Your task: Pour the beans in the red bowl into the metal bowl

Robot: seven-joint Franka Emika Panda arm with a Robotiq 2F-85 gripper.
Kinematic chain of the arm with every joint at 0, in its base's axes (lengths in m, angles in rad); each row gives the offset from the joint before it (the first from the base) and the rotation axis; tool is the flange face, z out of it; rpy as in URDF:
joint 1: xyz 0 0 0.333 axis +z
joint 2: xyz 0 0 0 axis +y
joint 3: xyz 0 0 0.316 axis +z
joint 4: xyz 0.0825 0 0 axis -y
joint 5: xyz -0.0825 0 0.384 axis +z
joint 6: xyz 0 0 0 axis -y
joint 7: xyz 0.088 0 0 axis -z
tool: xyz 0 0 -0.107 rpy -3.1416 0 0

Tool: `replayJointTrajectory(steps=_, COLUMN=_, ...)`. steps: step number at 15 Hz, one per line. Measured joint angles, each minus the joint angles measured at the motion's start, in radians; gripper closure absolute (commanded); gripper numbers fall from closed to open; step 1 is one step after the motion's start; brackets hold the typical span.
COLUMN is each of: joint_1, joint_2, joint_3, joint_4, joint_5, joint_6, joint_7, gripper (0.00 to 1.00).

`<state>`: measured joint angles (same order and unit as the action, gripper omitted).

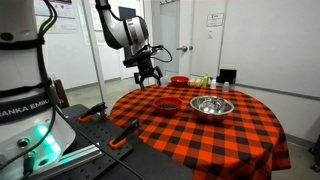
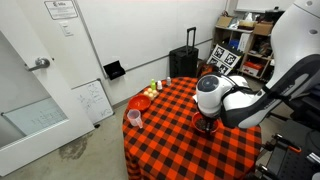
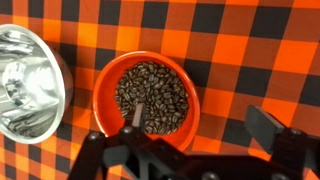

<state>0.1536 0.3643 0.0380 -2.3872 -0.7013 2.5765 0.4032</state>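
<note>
My gripper needs to grab the red bowl [image 1: 166,107] by its rim, on the side away from the metal bowl. The rim's opposite side stays free to pour beans.
The red bowl [image 3: 100,92] sits on the checked tablecloth and holds a dark mass of beans [image 3: 155,90]. The metal bowl [image 3: 30,85] stands right beside it, at the left edge of the wrist view. In an exterior view the red bowl [image 1: 166,107] is near the table's near-left side with the metal bowl [image 1: 212,113] to its right. My gripper [image 3: 203,120] is open and empty above the red bowl, with one finger over the beans and the other outside the rim. It hangs above the table [image 1: 148,72]. In an exterior view the arm [image 2: 208,122] hides the metal bowl.
The round table [image 1: 200,140] has a red-and-black checked cloth. A smaller orange-red bowl [image 1: 178,81] and a few small items [image 1: 203,80] stand at the far edge. A clear cup [image 2: 134,118] stands near the table's edge. A black suitcase [image 2: 183,64] stands beyond.
</note>
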Motion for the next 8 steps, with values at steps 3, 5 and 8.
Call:
replayJointTrajectory(steps=3, joint_1=0.066, joint_2=0.075, joint_3=-0.039, joint_4=0.028, joint_5=-0.051, joint_6=0.005, joint_7=0.063, gripper=0.00)
replayJointTrajectory(steps=5, joint_1=0.086, joint_2=0.117, joint_3=-0.057, joint_4=0.055, joint_5=-0.055, joint_6=0.007, joint_7=0.075, gripper=0.00)
replayJointTrajectory(steps=8, joint_1=0.091, joint_2=0.166, joint_3=-0.076, joint_4=0.095, joint_5=-0.055, joint_6=0.030, joint_7=0.083, gripper=0.00)
